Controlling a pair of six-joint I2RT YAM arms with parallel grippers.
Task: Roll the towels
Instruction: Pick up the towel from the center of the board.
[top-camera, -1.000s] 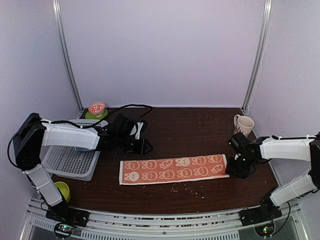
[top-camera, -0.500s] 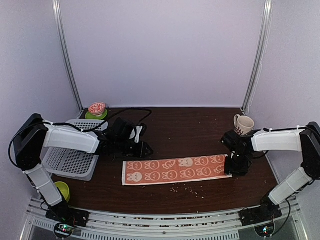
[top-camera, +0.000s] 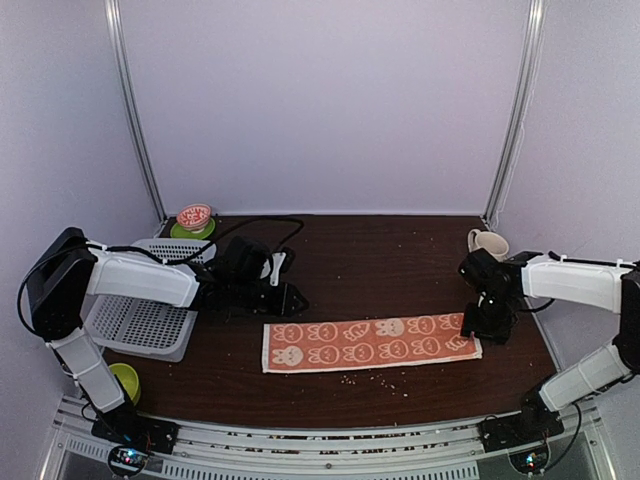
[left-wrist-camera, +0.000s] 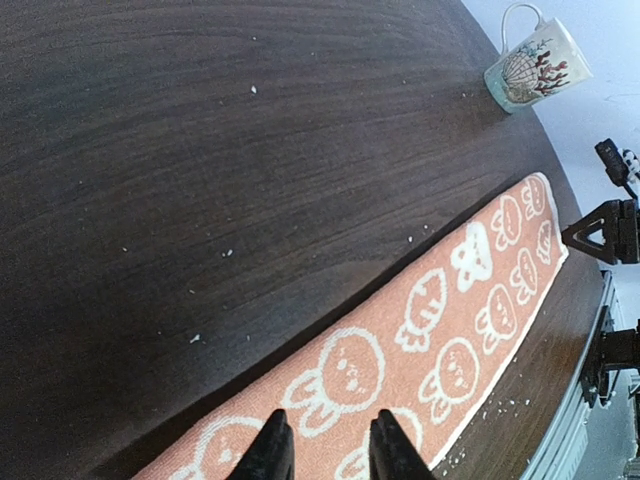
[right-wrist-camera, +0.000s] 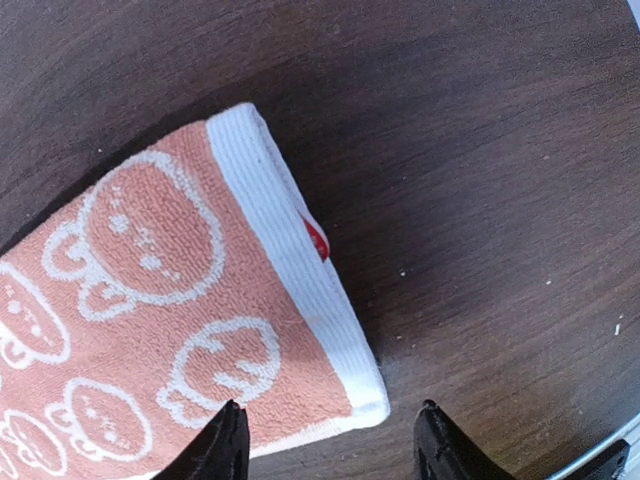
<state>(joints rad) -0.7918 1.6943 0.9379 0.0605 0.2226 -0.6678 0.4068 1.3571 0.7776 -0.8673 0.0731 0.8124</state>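
My right gripper is going to grab the towel's near white-bordered corner (top-camera: 477, 354) (right-wrist-camera: 366, 404) next. It will then fold that end of the towel back over the towel for rolling.
One towel (top-camera: 370, 342) lies flat on the dark table as a long folded strip, orange with white rabbit prints. My left gripper (top-camera: 290, 298) hovers at the strip's far left edge; in the left wrist view its jaws (left-wrist-camera: 330, 450) stand a little apart over the towel (left-wrist-camera: 440, 300), nothing between them. My right gripper (top-camera: 478, 325) is at the strip's right end. In the right wrist view it (right-wrist-camera: 330, 440) is open wide, straddling the white-bordered corner of the towel (right-wrist-camera: 180, 300) without holding it.
A patterned mug (top-camera: 487, 243) stands at the back right, close behind my right arm, and shows in the left wrist view (left-wrist-camera: 535, 65). A white perforated basket (top-camera: 140, 325) sits at the left, a small red and green bowl (top-camera: 194, 218) behind it. Crumbs dot the table.
The towel has slid to the right along the table. My right gripper moved right with it and has opened wider. The left gripper has barely shifted.
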